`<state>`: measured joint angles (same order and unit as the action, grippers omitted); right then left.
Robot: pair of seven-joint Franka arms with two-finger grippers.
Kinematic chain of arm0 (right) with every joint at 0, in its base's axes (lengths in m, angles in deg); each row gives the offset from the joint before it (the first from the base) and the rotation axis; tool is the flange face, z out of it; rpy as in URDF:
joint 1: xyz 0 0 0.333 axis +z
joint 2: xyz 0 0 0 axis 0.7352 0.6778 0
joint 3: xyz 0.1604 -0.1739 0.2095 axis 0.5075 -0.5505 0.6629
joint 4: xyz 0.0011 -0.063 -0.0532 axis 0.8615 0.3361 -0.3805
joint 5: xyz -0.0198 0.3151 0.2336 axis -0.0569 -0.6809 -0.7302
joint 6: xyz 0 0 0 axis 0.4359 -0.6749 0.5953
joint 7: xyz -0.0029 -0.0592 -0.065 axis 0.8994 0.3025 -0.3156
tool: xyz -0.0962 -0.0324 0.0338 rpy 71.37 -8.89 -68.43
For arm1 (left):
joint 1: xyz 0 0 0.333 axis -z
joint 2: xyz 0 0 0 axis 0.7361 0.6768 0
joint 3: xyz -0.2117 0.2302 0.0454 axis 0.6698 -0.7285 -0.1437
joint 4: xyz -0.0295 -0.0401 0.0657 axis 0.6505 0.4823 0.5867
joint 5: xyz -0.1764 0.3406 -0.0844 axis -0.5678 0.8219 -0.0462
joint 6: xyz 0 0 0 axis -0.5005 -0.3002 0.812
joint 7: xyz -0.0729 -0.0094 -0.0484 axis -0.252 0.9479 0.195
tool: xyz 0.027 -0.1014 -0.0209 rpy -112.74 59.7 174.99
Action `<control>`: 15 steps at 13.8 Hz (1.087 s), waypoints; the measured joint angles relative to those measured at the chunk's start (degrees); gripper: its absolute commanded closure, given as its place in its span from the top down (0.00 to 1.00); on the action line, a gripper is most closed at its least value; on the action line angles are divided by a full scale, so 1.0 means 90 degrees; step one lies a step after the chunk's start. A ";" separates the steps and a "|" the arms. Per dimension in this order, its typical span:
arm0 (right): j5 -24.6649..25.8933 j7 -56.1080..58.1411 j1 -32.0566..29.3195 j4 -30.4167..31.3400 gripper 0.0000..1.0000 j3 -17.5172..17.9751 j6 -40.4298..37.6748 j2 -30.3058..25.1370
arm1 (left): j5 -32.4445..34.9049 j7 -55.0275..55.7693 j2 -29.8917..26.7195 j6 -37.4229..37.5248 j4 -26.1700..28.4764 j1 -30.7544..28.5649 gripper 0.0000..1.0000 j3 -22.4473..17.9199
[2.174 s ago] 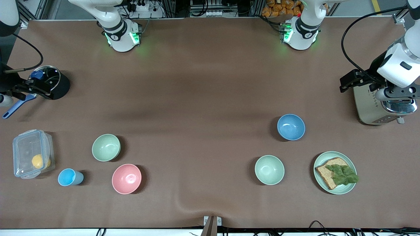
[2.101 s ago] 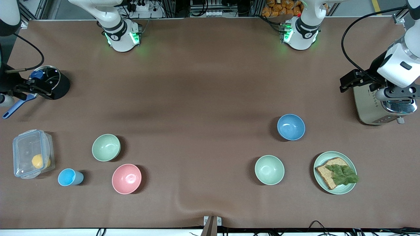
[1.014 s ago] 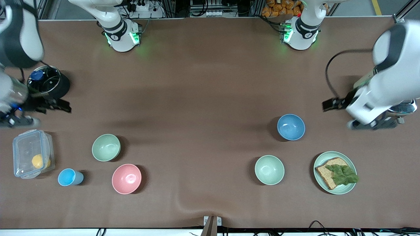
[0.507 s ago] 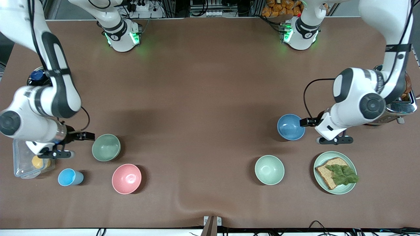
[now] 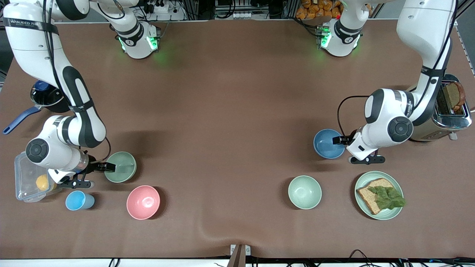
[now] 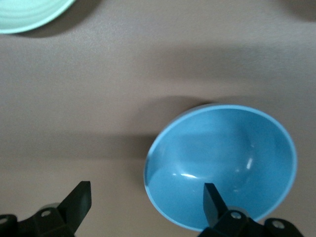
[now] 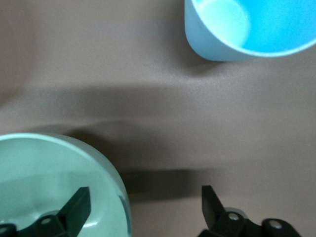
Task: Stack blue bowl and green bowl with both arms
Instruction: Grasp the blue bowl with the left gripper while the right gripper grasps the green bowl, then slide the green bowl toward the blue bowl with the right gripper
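The blue bowl opens wider than the robot's fingers spread, but the bowl's rim is thin, so the left gripper needs to grip the blue bowl by its rim next.
The blue bowl stands upright toward the left arm's end of the table. My left gripper is open and straddles its rim, one finger inside the bowl and one outside over the mat. The green bowl stands toward the right arm's end. My right gripper is open and straddles that bowl's rim the same way. Neither bowl is lifted.
A pale mint bowl and a plate with bread and lettuce lie nearer the camera than the blue bowl. A pink bowl, light-blue cup and plastic box surround the green bowl. Toaster and pot stand at the table's ends.
Both arms swung in from the table's ends and came down. The left gripper now straddles the blue bowl's rim and the right gripper the green bowl's rim. The bowls have not moved.
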<state>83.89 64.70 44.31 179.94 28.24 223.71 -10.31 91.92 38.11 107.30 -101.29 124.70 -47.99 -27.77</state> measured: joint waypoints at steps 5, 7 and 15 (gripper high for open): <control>-0.0001 -0.0003 0.0091 -0.0012 0.00 0.0061 0.0007 0.0000 | 0.0002 -0.0001 0.0253 -0.0135 0.0022 -0.0086 0.33 0.0006; -0.0001 0.0000 0.0110 -0.0013 0.00 0.0065 -0.0006 -0.0003 | 0.0002 -0.0001 0.0285 -0.0142 0.0022 -0.0073 0.05 0.0015; -0.0058 -0.0094 0.0650 -0.0187 0.00 0.0124 -0.1214 -0.0593 | -0.0001 0.0001 0.0226 -0.0128 -0.0009 -0.0047 0.00 0.0081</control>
<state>83.37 63.86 50.16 178.26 29.35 212.79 -15.65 91.91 38.12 109.34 -102.44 124.63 -48.41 -27.03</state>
